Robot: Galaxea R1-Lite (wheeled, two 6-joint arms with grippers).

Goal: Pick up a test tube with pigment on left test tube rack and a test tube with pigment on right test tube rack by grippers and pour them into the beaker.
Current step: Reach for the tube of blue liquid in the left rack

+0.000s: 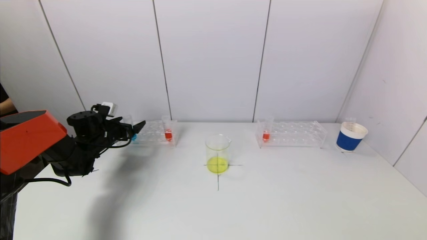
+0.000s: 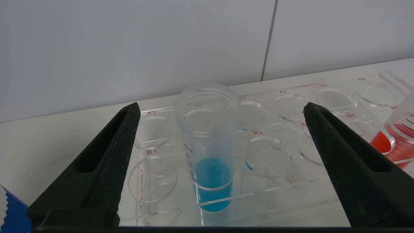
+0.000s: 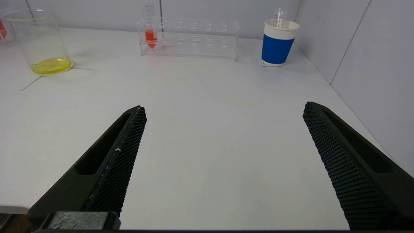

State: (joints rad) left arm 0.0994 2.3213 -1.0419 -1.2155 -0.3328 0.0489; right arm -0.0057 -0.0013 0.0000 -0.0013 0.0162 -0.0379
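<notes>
The rack surrounds the lower part of the blue tube. My left gripper should next grab the blue tube by the bare upper side under its rim [image 2: 208, 143], and then it can pour.
The left clear rack [image 1: 151, 132] holds a tube with blue pigment [image 1: 133, 136] and a tube with red pigment [image 1: 168, 133]. My left gripper [image 1: 136, 129] is open at the rack's left end. In the left wrist view [image 2: 221, 108] its fingers stand apart on either side of the blue tube [image 2: 210, 174], not touching it; the red tube [image 2: 399, 142] is off to one side. The beaker [image 1: 218, 153] with yellow liquid stands mid-table. The right rack [image 1: 293, 134] holds a red tube [image 1: 266, 134]. My right gripper [image 3: 223, 108] is open and empty over bare table, out of the head view.
A blue and white paper cup [image 1: 350, 136] with an empty tube in it stands right of the right rack, near the side wall. The beaker sits on a black cross mark [image 1: 218, 176]. White wall panels close the back and the right side.
</notes>
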